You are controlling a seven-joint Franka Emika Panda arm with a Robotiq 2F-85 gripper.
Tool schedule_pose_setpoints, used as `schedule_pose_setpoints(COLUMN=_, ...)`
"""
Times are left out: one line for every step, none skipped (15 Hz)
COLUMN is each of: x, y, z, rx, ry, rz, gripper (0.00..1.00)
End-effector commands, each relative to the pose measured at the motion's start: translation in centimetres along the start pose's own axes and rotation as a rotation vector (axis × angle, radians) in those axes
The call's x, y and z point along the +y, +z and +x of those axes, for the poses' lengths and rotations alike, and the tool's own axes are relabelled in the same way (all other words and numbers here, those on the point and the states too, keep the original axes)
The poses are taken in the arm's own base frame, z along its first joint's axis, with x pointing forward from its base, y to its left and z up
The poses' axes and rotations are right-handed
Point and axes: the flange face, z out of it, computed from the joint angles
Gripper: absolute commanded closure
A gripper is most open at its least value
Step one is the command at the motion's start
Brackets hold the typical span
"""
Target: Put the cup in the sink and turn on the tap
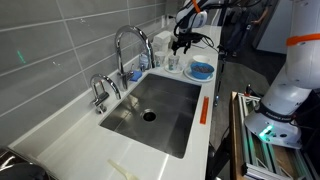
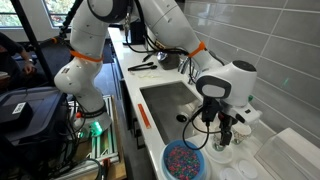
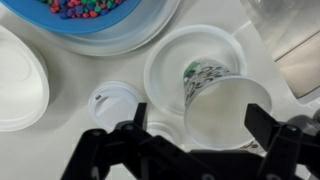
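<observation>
The robot's fingers don't reach the cup's patterned side yet in the wrist view, so the gripper should go lower before it closes on the cup.
In the wrist view the cup (image 3: 226,108), whitish with a dark pattern on its side, stands on a white round dish (image 3: 170,55). My gripper (image 3: 200,122) is open, with one finger on each side of the cup's rim and neither touching it. In the first exterior view the gripper (image 1: 181,45) (image 2: 222,140) hangs over the counter past the far end of the sink (image 1: 172,100) (image 2: 165,95). The tap (image 1: 128,42), a tall chrome gooseneck, rises at the sink's back edge.
A blue bowl of coloured beads (image 3: 85,10) (image 1: 201,70) (image 2: 185,160) sits close to the cup. A small white lid (image 3: 115,100) and a white plate (image 3: 20,80) lie beside it. A shorter chrome tap (image 1: 100,90) stands along the sink's back edge.
</observation>
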Motion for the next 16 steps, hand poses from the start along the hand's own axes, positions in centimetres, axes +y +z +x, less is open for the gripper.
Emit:
schedule_pose_setpoints(x=0.1, y=1.6, z=0.9, rx=0.001, ry=0.008, rz=0.01, gripper=0.03)
schedule_pose_setpoints(x=0.1, y=1.7, z=1.0, rx=0.0, ry=0.009, rz=0.008, gripper=0.08)
schedule_pose_setpoints(x=0.2, y=2.0, z=1.1, rx=-0.002, ry=0.009, rz=0.007, gripper=0.24)
schedule_pose_setpoints(x=0.2, y=2.2, z=1.2, rx=-0.004, ry=0.01, rz=0.008, gripper=0.29)
schedule_pose_setpoints(x=0.2, y=2.3, z=1.3, rx=-0.004, ry=0.01, rz=0.007, gripper=0.38)
schedule_pose_setpoints(x=0.2, y=2.4, z=1.4, rx=-0.004, ry=0.01, rz=0.007, gripper=0.46)
schedule_pose_setpoints(x=0.3, y=2.5, z=1.5, rx=-0.003, ry=0.011, rz=0.006, gripper=0.55)
schedule_pose_setpoints(x=0.3, y=2.5, z=1.6, rx=-0.003, ry=0.011, rz=0.006, gripper=0.62)
schedule_pose_setpoints(x=0.3, y=2.6, z=1.7, rx=-0.002, ry=0.012, rz=0.007, gripper=0.7)
schedule_pose_setpoints(x=0.3, y=2.6, z=1.8, rx=-0.002, ry=0.012, rz=0.007, gripper=0.77)
schedule_pose_setpoints(x=0.3, y=2.6, z=1.8, rx=-0.001, ry=0.012, rz=0.007, gripper=0.84)
schedule_pose_setpoints(x=0.3, y=2.6, z=1.9, rx=-0.001, ry=0.013, rz=0.01, gripper=0.93)
schedule_pose_setpoints(x=0.3, y=2.6, z=2.0, rx=-0.001, ry=0.013, rz=0.011, gripper=0.99)
schedule_pose_setpoints(x=0.4, y=2.6, z=2.0, rx=-0.001, ry=0.014, rz=0.013, gripper=1.0)
schedule_pose_setpoints(x=0.4, y=2.6, z=2.1, rx=0.0, ry=0.016, rz=0.015, gripper=1.0)
schedule_pose_setpoints(x=0.3, y=2.5, z=2.1, rx=0.0, ry=0.018, rz=0.019, gripper=1.0)
